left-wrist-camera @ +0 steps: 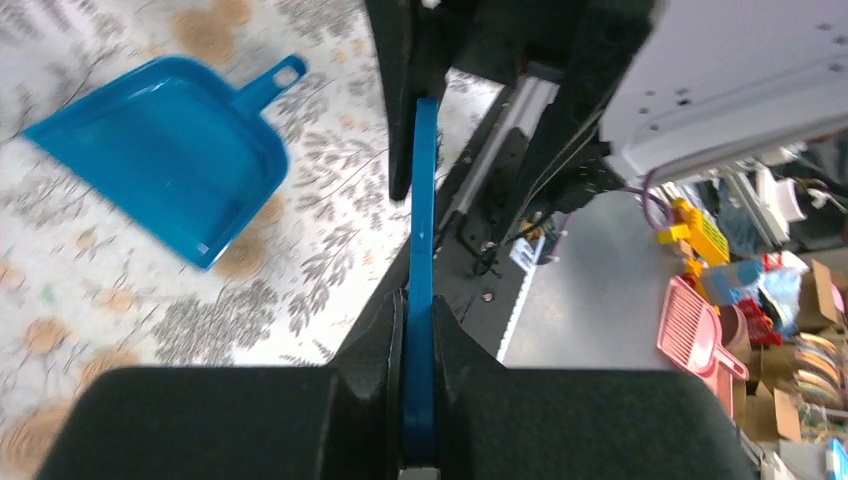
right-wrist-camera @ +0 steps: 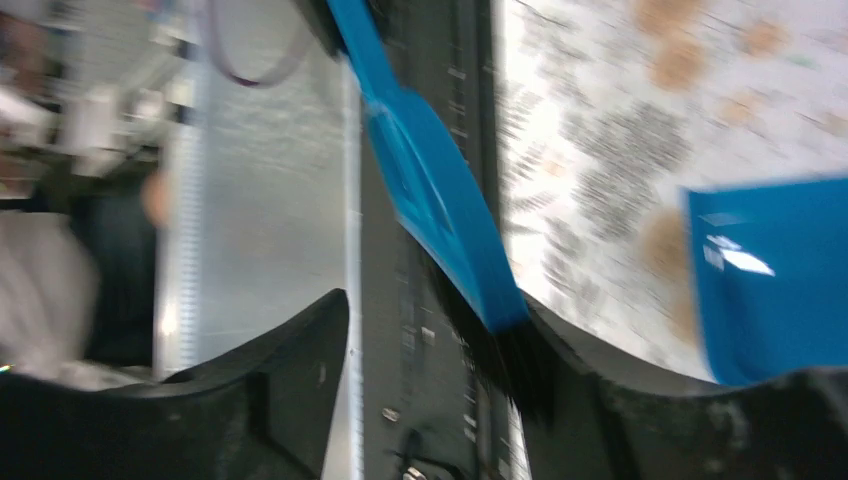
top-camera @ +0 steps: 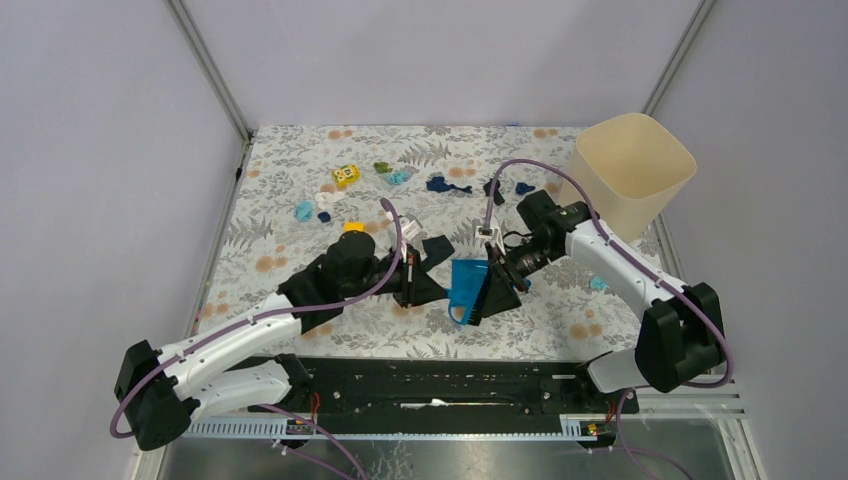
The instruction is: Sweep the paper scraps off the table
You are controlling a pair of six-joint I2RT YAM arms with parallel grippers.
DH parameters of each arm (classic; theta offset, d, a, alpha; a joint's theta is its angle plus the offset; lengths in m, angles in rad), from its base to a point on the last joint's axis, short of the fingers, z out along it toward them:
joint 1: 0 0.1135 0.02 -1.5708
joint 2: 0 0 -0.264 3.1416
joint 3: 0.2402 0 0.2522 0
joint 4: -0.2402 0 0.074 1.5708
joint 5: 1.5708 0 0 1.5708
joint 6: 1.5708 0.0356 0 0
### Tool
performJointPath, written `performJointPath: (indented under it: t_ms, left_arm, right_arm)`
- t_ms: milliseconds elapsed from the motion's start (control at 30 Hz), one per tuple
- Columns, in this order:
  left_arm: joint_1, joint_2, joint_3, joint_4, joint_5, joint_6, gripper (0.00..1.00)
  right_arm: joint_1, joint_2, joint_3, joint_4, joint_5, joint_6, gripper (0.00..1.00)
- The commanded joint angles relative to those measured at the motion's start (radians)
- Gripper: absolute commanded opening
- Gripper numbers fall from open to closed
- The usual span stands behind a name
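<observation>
The blue dustpan needs to collect the swept paper scraps with its open edge free, so my right gripper should grab it by its handle next.
My left gripper (top-camera: 420, 283) (left-wrist-camera: 420, 300) is shut on the flat handle of a blue brush (left-wrist-camera: 425, 200), held edge-on above the table (top-camera: 290, 260). My right gripper (top-camera: 500, 292) (right-wrist-camera: 435, 310) is open; the brush (right-wrist-camera: 430, 190) runs into its gap, with the black bristles (right-wrist-camera: 510, 365) against one finger. A blue dustpan (top-camera: 465, 280) (left-wrist-camera: 165, 150) (right-wrist-camera: 770, 280) lies on the cloth between the two grippers. Paper scraps lie at the back of the table: navy (top-camera: 437, 184), another navy (top-camera: 523, 187), light blue (top-camera: 398, 178), green (top-camera: 381, 167), a dark piece (top-camera: 437, 245).
A beige bin (top-camera: 635, 170) stands at the back right corner. A yellow cube with markings (top-camera: 346, 176) sits at the back left, with a white piece (top-camera: 325, 200) and an orange piece (top-camera: 353, 227) near it. A light blue scrap (top-camera: 597, 284) lies by the right arm.
</observation>
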Motion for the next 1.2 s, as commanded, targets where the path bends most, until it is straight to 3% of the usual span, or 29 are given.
performJointPath:
  t_ms: [0, 33, 100, 267, 700, 1000, 1167]
  left_arm:
    - [0.003, -0.003, 0.097, -0.178, -0.21, -0.015, 0.0]
    - [0.002, -0.001, 0.128, -0.282, -0.277, -0.031, 0.0]
    - [0.003, 0.005, 0.196, -0.426, -0.39, -0.063, 0.0]
    - [0.002, 0.011, 0.247, -0.585, -0.524, -0.097, 0.0]
    - [0.003, -0.006, 0.203, -0.546, -0.533, -0.16, 0.0]
    - [0.004, -0.017, 0.196, -0.515, -0.521, -0.184, 0.0]
    - [0.005, -0.014, 0.19, -0.505, -0.499, -0.183, 0.0]
  right_arm:
    - [-0.004, -0.088, 0.076, 0.125, 0.429, 0.087, 0.69]
    - [-0.004, -0.113, 0.079, 0.163, 0.587, 0.087, 0.75]
    - [-0.007, -0.144, 0.065, 0.219, 0.74, 0.053, 0.84]
    - [-0.034, -0.165, -0.032, 0.199, 0.802, -0.208, 0.85]
    - [-0.146, -0.06, -0.226, 0.526, 0.762, -0.539, 0.77]
    - [-0.153, 0.095, -0.219, 0.508, 0.716, -0.585, 0.76]
    - [-0.153, 0.139, -0.231, 0.484, 0.719, -0.586, 0.7]
